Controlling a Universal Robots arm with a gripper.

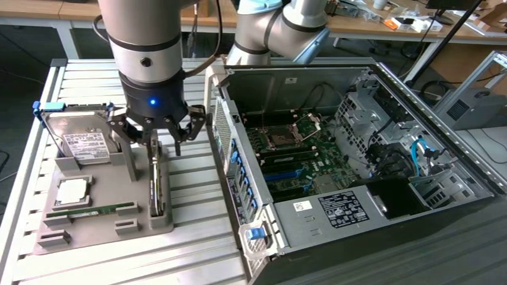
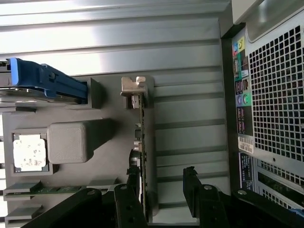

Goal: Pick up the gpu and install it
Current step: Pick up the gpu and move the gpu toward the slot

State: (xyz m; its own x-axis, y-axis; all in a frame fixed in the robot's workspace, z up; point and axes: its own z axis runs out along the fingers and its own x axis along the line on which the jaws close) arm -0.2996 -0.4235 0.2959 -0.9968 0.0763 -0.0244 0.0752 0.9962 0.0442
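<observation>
My gripper's fingers are still above the GPU's upper edge [image 1: 156, 172], with silver slats beside it, so it lowers first and it is too early to close.
The gpu [image 1: 158, 185] stands on its long edge in a slot of the grey holder tray [image 1: 103, 228], on the exterior view's left. In the wrist view the gpu [image 2: 141, 142] appears edge-on, its pale metal bracket at the far end. My gripper [image 1: 162, 138] hangs open just above the card's upper end, touching nothing. In the wrist view the gripper [image 2: 160, 190] straddles the card's line. One black finger [image 2: 130, 192] is close beside the card and the other stands well apart from it. Nothing is held.
The open computer case [image 1: 348, 166], motherboard exposed, lies to the exterior view's right; its rear panel [image 2: 270, 95] is close to the tray. The tray also holds a hard drive [image 1: 83, 144] with a blue handle [image 2: 45, 80], a CPU [image 1: 71, 190] and a green memory stick [image 1: 91, 211].
</observation>
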